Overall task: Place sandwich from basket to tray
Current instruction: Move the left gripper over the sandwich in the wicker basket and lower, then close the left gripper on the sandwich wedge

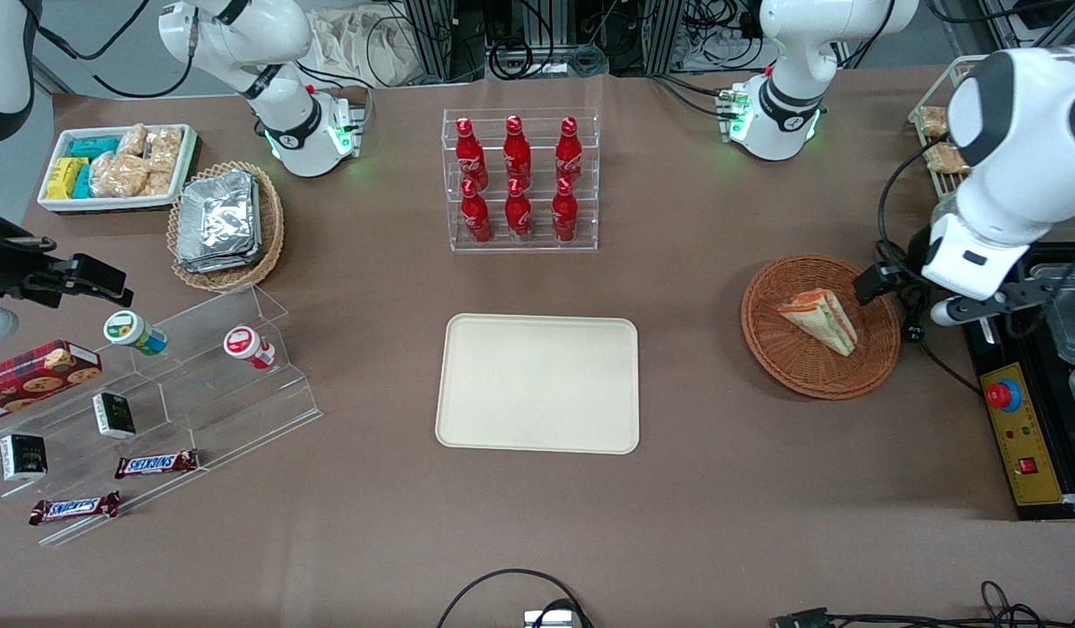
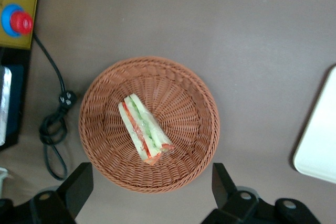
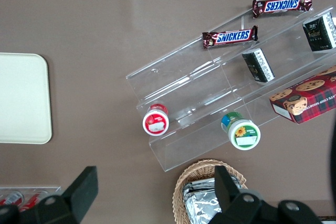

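My left gripper grabs the sandwich (image 1: 820,318) by its flat outer bread slices next, since they face each other while the sandwich's corners slope away.
The sandwich (image 1: 820,318), a white bread wedge with orange, red and green filling, lies in the round reddish-brown wicker basket (image 1: 781,358) toward the working arm's end of the table. In the left wrist view the sandwich (image 2: 144,128) lies near the middle of the basket (image 2: 184,103). My left gripper (image 1: 947,288) hangs high above the basket's edge farthest from the front camera. It is open and empty (image 2: 150,187), its fingers spread wider than the sandwich. The cream tray (image 1: 537,384) lies empty at the table's middle, and its corner shows in the left wrist view (image 2: 320,140).
A yellow control box with a red stop button (image 1: 1003,394) and a cable (image 2: 55,129) lie beside the basket. A clear rack of red bottles (image 1: 520,179) stands farther from the front camera than the tray. A tan basket of foil packets (image 1: 219,222), a white snack bin (image 1: 119,166) and acrylic shelves (image 1: 197,392) are toward the parked arm's end.
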